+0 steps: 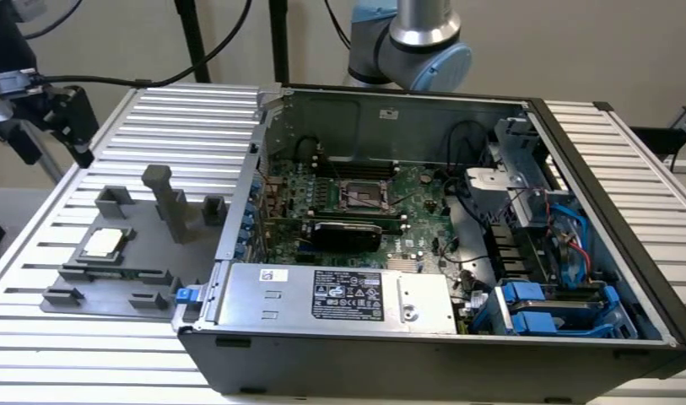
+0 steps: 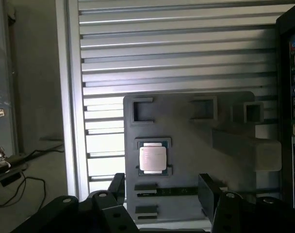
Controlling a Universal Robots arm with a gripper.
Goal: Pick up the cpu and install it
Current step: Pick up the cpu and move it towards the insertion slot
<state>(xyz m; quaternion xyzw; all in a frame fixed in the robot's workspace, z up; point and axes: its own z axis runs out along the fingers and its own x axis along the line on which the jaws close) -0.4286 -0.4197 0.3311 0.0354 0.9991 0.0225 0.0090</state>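
Observation:
The holder's raised sides close off the cpu's tabbed ends. My gripper next needs to pick up the cpu by its open side edges to install it.
The cpu [image 1: 104,243] [image 2: 153,158] is a small silvery square chip lying flat in a holder on the grey fixture plate [image 1: 129,270] [image 2: 186,121], at the exterior view's left of the computer case. My gripper [image 2: 162,180] hangs well above the plate, open, with both black fingers [image 2: 117,187] spread wide and nothing between them. In the exterior view the gripper [image 1: 67,118] is the dark shape high at the far left, apart from the cpu. The socket frame [image 1: 365,196] sits on the green motherboard inside the open case.
The open computer case [image 1: 613,337] fills the exterior view's middle and right, with a silver labelled box [image 1: 343,295] at its front, cables and blue drive bays [image 1: 551,308]. Upright grey posts [image 1: 168,202] stand on the fixture plate. The ribbed metal table [image 1: 50,354] lies underneath.

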